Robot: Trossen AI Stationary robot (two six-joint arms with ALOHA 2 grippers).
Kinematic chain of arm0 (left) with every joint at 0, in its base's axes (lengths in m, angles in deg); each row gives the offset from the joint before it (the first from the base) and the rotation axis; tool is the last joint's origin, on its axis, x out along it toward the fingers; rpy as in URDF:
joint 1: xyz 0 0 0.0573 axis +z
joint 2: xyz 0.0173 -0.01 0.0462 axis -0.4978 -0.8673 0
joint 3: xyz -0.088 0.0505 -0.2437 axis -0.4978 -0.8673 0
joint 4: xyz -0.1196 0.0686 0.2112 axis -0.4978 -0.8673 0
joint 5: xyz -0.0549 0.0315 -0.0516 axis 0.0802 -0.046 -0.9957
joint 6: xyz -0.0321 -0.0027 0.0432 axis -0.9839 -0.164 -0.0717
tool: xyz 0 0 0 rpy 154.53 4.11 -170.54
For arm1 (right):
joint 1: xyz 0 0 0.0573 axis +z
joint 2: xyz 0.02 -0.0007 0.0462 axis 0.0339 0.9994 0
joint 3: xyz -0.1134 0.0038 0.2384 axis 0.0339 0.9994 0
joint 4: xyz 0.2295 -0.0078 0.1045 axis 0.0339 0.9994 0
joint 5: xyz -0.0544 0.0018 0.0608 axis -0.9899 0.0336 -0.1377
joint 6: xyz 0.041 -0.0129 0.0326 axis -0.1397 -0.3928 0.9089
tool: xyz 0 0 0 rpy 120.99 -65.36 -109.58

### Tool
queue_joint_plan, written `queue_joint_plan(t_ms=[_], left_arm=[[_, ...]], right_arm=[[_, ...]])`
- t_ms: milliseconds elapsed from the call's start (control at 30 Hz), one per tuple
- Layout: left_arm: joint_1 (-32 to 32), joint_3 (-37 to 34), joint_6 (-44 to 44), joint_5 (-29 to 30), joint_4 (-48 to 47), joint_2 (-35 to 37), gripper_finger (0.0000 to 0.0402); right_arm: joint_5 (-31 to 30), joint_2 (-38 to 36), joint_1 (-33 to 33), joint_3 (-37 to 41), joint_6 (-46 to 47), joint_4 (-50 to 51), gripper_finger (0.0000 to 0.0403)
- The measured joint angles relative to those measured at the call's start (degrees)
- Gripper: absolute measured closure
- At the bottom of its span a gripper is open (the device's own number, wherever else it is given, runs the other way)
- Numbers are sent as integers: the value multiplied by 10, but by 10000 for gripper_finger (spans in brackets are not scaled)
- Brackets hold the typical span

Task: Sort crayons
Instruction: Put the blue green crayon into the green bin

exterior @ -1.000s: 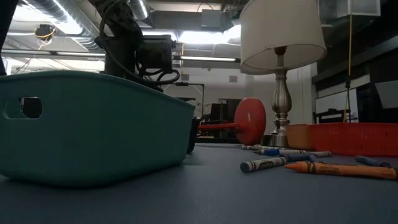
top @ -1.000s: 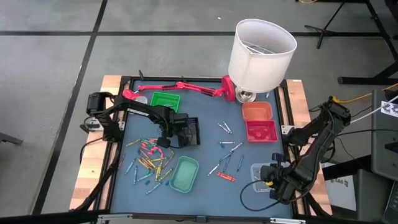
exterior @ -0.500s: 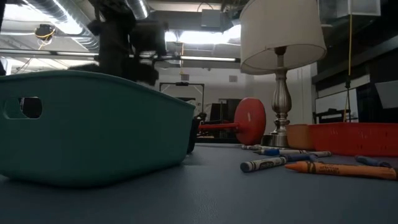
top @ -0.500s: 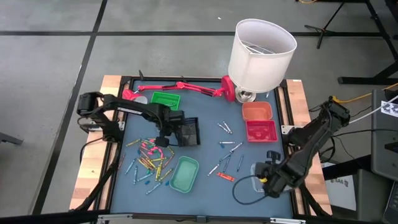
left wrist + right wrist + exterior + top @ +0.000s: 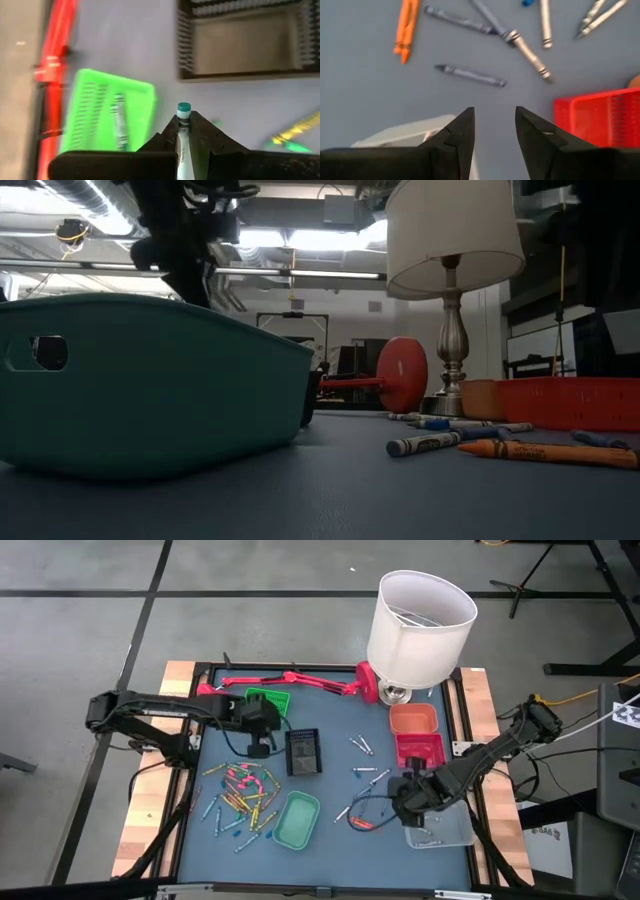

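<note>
I will keep holding the green crayon in my left gripper until I have moved it about 12 cm across, over the bright green tray [image 5: 102, 115], and lowered it about 7 cm. It's too early to let go, because its green end [image 5: 184, 107] is still outside the tray's rim.
Many crayons [image 5: 240, 795] lie in a loose heap at the near left of the blue table. A smaller scatter of crayons [image 5: 365, 790] lies at the middle right. My left gripper [image 5: 258, 738] hangs between the bright green tray [image 5: 266, 700] and the black tray [image 5: 303, 751], shut on a green crayon [image 5: 183, 108]. One crayon [image 5: 118, 121] lies inside the bright green tray. My right gripper [image 5: 402, 796] stands open above the table beside the right scatter, between a grey crayon [image 5: 470, 75] and the clear tray [image 5: 405, 135]; nothing is between its fingers [image 5: 465, 127]. My left gripper pinches the green crayon's paper-wrapped body [image 5: 182, 150] between its two fingers. The crayon lies along the fingers, and its green end [image 5: 183, 107] sticks out past their tips. The fingers slant down from above. The crayon is lifted clear of the table.
A teal tray [image 5: 297, 818] sits near the heap and fills the low view's left [image 5: 150, 380]. Orange tray [image 5: 413, 718] and red tray [image 5: 420, 750] stand at the right. A lamp [image 5: 420, 625] and a pink desk lamp arm [image 5: 290, 680] lie along the far edge.
My left gripper has risen, still shut, and drawn back from over the black tray toward the table's left and the bright green tray, turning as it went. My right gripper, still open, has swung from the near right corner leftward over the clear tray toward the right scatter.
</note>
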State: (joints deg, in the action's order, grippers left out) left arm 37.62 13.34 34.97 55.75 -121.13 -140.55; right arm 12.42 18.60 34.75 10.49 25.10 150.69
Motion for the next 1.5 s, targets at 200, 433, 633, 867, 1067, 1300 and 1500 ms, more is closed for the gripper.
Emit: queue_joint_plan(t_ms=[200,433,633,867,1067,1300,1500], left_arm=[[48,0,32,54,31,8,395],[112,0,86,29,107,-3,395],[165,0,95,-47,116,-4,395],[215,0,123,-120,121,-6,395],[246,1,127,-133,127,-37,395],[255,0,126,-133,127,-107,395],[255,0,125,-122,127,-158,395]], right_arm=[[-27,0,-38,0,-65,0,263],[-30,0,-79,0,-118,5,263],[-30,0,-100,0,-118,11,263],[-29,0,-128,0,-118,11,263],[-30,0,-156,0,-148,7,263],[-32,0,-169,0,-163,-37,263],[-35,0,-167,0,-162,-79,263]])
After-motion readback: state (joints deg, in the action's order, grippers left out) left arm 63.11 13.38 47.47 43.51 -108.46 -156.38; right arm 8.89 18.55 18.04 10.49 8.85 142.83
